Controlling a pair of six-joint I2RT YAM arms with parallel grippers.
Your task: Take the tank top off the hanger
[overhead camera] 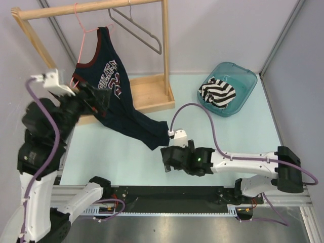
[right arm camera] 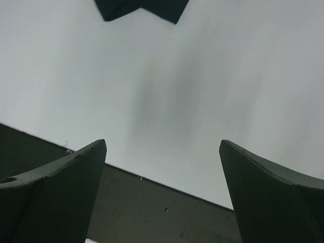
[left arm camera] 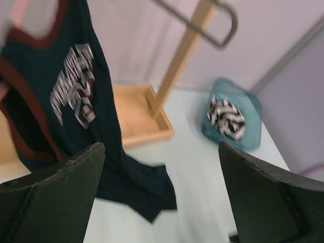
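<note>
The left gripper grabs the tank top's near shoulder (overhead camera: 77, 72) (left arm camera: 7, 48) next, with the pink hanger's end inside. This leaves the hanger's hook side free to remove the hanger.
A dark navy tank top (overhead camera: 112, 91) with red trim and white lettering hangs on a pink hanger (overhead camera: 83, 30) from the wooden rack's top bar; its lower hem drapes onto the table (overhead camera: 152, 132). It also shows in the left wrist view (left arm camera: 76, 101) and its hem tip in the right wrist view (right arm camera: 142, 7). My left gripper (overhead camera: 96, 97) is open, raised beside the top's lower left part, holding nothing. My right gripper (overhead camera: 169, 161) is open and empty, low over the table just in front of the hem.
The wooden rack (overhead camera: 152, 93) with its base stands at the back left; an empty grey hanger (overhead camera: 136, 28) hangs from its bar. A teal basin (overhead camera: 230, 88) holding a black-and-white striped cloth (overhead camera: 217, 92) sits at the back right.
</note>
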